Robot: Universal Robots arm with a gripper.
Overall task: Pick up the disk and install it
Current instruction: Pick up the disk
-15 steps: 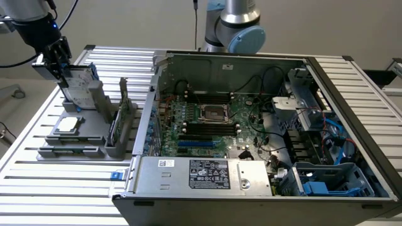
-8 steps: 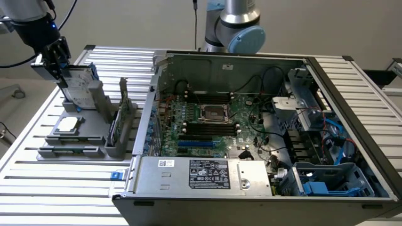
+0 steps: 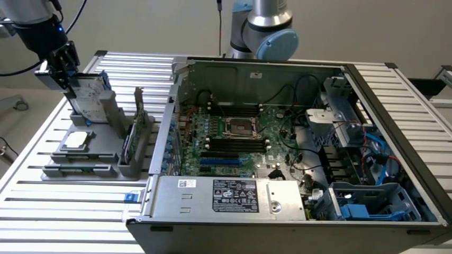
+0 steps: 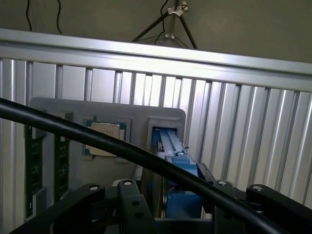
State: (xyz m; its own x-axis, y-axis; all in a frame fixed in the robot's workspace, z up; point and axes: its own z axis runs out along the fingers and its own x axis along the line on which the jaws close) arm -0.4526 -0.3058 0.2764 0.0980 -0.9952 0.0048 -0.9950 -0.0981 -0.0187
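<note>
My fingers are past the disk's top edge, on either side of the blue carrier. My gripper would hold the carrier if it closed now, so it needs to close on it.
The disk (image 3: pixel 90 95) stands on edge in a slot at the far end of a grey holder (image 3: pixel 84 161), a silver drive with a white label and a blue carrier behind it. My gripper (image 3: pixel 62 71) is at the disk's top edge, on the exterior view's left. In the wrist view the disk (image 4: pixel 173 156) appears edge-on, blue frame toward me. My gripper (image 4: pixel 175 217) is open, with its black finger links spread to either side of the disk and not pressing on it.
The holder also carries a silver square chip (image 3: pixel 76 139) and upright memory sticks (image 3: pixel 130 140). An open computer case (image 3: pixel 282 132) lies to the exterior view's right, with blue caddies (image 3: pixel 367 206) in its near corner. A black cable (image 4: pixel 97 141) crosses the wrist view.
</note>
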